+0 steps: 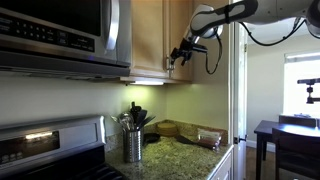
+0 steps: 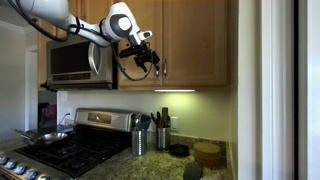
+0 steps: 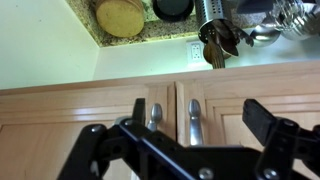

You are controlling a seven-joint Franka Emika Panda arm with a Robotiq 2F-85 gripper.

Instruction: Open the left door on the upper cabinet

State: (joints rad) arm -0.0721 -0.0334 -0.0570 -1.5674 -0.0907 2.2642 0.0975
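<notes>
Next, my gripper grabs the slim metal handle of the door beside the microwave, fingers astride its bar, to swing that upper cabinet door open.
The upper cabinet [image 2: 195, 40] is light tan wood with two doors and shows in both exterior views. The left door [image 2: 155, 20] [image 1: 148, 35] is beside the microwave and is shut. Two slim metal handles meet at the middle [image 2: 163, 68]. My gripper [image 2: 150, 62] [image 1: 180, 55] is open, right in front of the handles near the doors' lower edge. The wrist view is upside down: the open fingers [image 3: 200, 112] straddle both handles. The left door's handle [image 3: 193, 120] lies between them, untouched as far as I can tell. The other handle [image 3: 155, 118] is beside it.
A stainless-steel microwave [image 2: 75, 62] [image 1: 60, 30] hangs left of the cabinet over a stove [image 2: 60, 150]. A utensil holder [image 2: 140, 140] [image 1: 133, 145] and round wooden boards [image 2: 208, 152] stand on the granite counter [image 1: 180, 158]. A dark table [image 1: 290, 140] stands beyond.
</notes>
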